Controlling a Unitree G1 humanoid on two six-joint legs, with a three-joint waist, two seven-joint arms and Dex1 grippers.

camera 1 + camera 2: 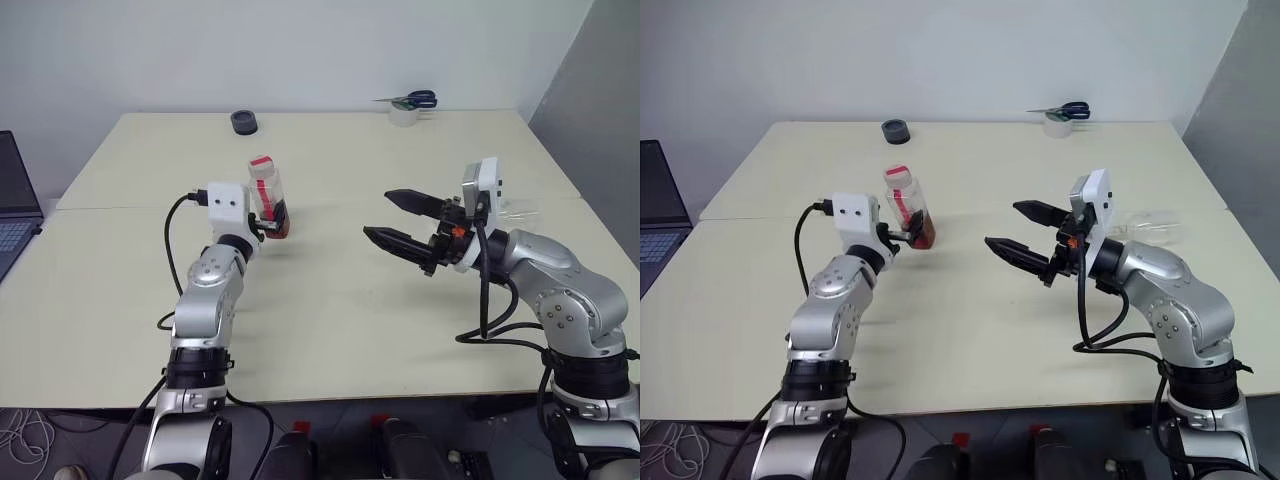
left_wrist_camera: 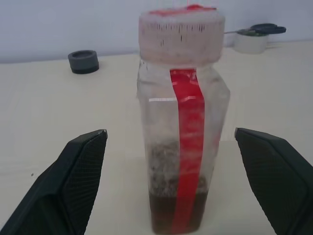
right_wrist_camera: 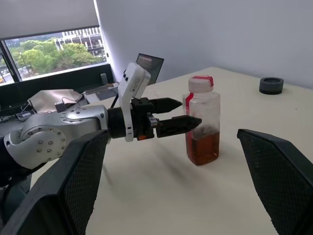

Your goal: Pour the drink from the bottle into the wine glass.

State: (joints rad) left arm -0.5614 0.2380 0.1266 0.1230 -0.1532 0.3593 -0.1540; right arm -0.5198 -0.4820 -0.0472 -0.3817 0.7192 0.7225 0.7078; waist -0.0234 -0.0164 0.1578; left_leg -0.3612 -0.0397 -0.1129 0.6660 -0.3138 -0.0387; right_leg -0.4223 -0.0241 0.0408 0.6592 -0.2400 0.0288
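The fingers of my left gripper are still short of the bottle's sides in the left wrist view, so it moves toward the bottle next before closing on it.
The bottle stands upright on the table's left half, clear plastic with a whitish cap with red tape on top and a red label strip. The reddish-brown drink fills only its bottom part. My left gripper is level at the bottle's near side and open, with one finger on each side of the bottle and a gap between each finger and the bottle. My right gripper hovers open and empty over the table's middle, pointing left toward the bottle. The wine glass shows partly as a clear shape behind my right wrist.
At the table's far edge sit a dark round roll and a white tape roll with scissors on it. A laptop lies off the left side. A grey wall stands at the right.
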